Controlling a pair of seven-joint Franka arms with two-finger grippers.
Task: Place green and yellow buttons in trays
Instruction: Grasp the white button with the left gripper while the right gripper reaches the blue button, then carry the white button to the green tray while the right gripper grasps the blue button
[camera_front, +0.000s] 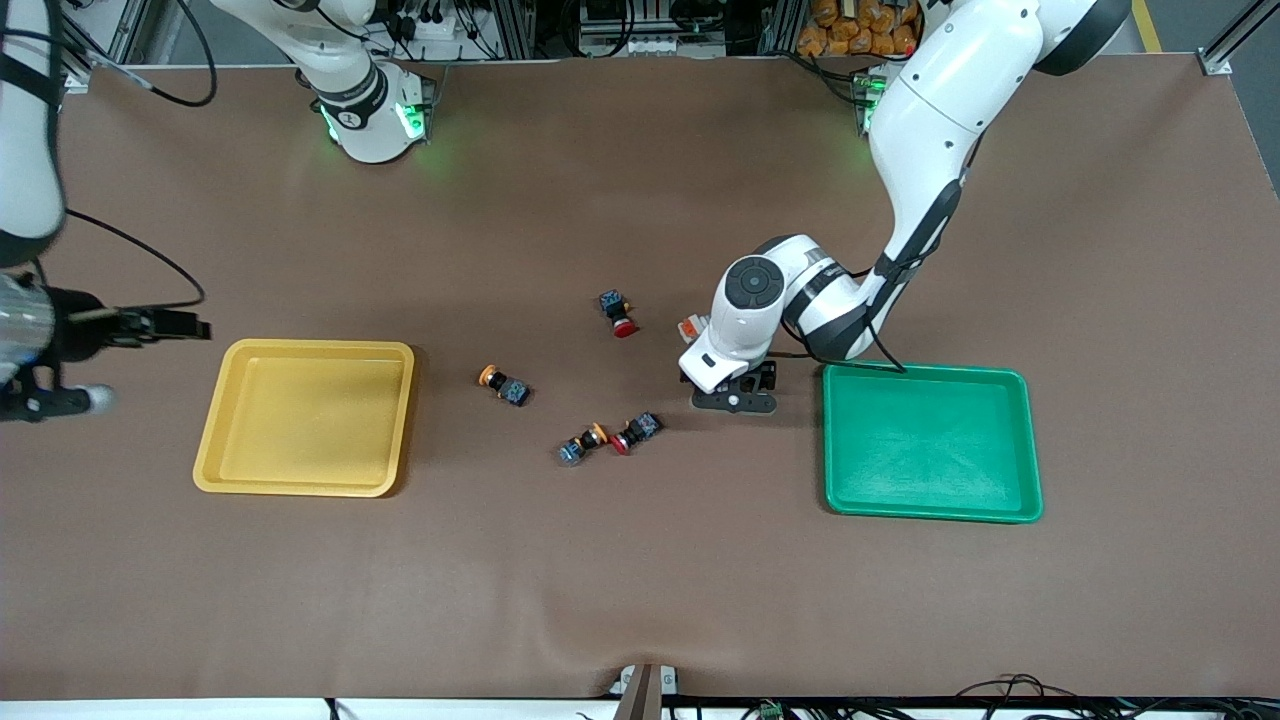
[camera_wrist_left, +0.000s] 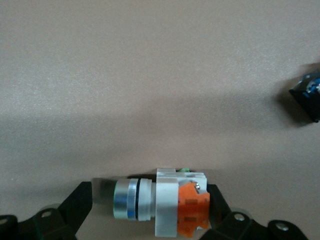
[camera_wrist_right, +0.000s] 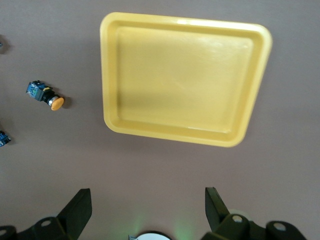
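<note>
The fingers of my left gripper are beside both ends of the white-grey button. My left gripper should close now, and it would hold the button.
A white-grey button with an orange band lies on its side on the brown mat, beside the green tray. My left gripper is down at the mat, open, one finger on each side of the button. In the front view the button is hidden by the left hand. Two orange-capped dark buttons lie mid-table. The other white-grey button is beside the left hand in the front view. My right gripper is open and empty, waiting high over the mat beside the yellow tray. One orange-capped button shows there.
Two red-capped dark buttons lie among the orange-capped ones. A dark button body shows at the edge of the left wrist view. The yellow tray lies toward the right arm's end. Both trays hold nothing.
</note>
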